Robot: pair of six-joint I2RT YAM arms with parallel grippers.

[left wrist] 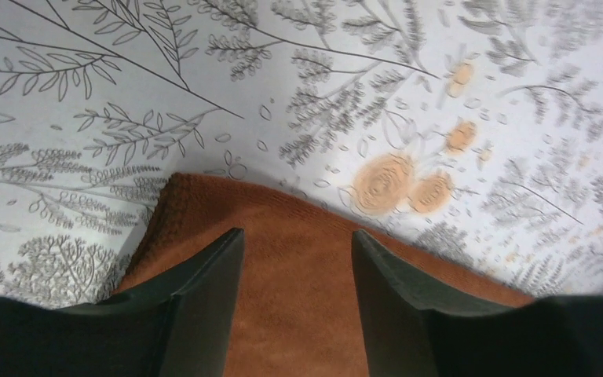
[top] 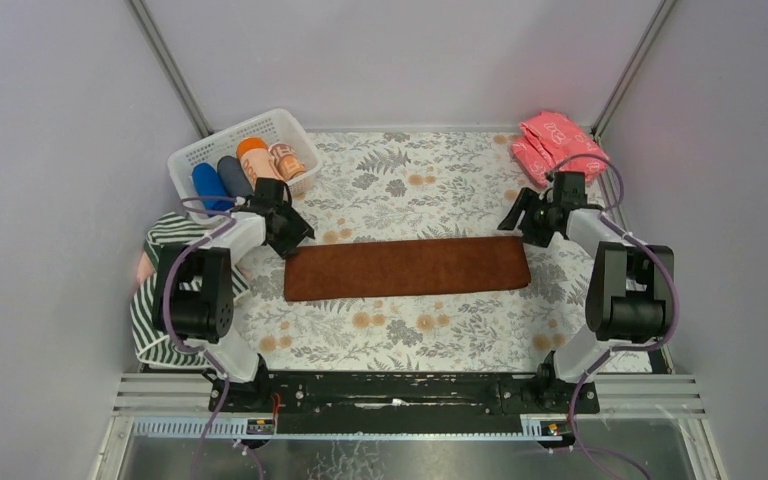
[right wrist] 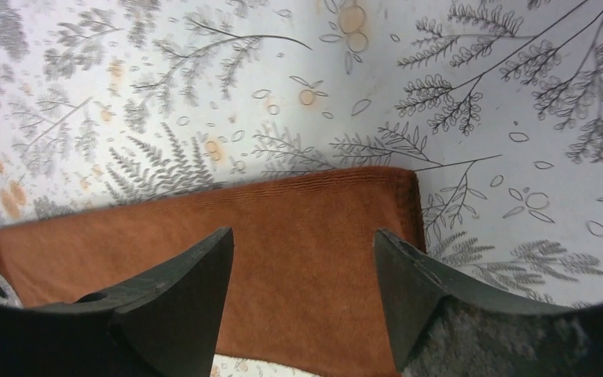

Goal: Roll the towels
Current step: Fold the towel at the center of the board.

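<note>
The robot's right gripper needs to fold the short end of the rust-brown towel (top: 406, 267) back along the towel for rolling, so it needs to grab the towel there next.
A rust-brown towel (top: 406, 267) lies flat as a long folded strip across the middle of the floral table cover. My left gripper (top: 295, 237) is open just above the strip's left end (left wrist: 298, 306), holding nothing. My right gripper (top: 518, 222) is open above the strip's right end (right wrist: 306, 259), also empty. A dark-and-white striped towel (top: 165, 290) lies bunched at the left edge behind the left arm. A pale pink towel (top: 555, 143) lies crumpled at the far right corner.
A white basket (top: 192, 156) at the back left holds several rolled towels, blue, grey and orange ones. The floral table cover (top: 410, 180) lies flat around the strip. Grey enclosure walls stand close on both sides and at the back.
</note>
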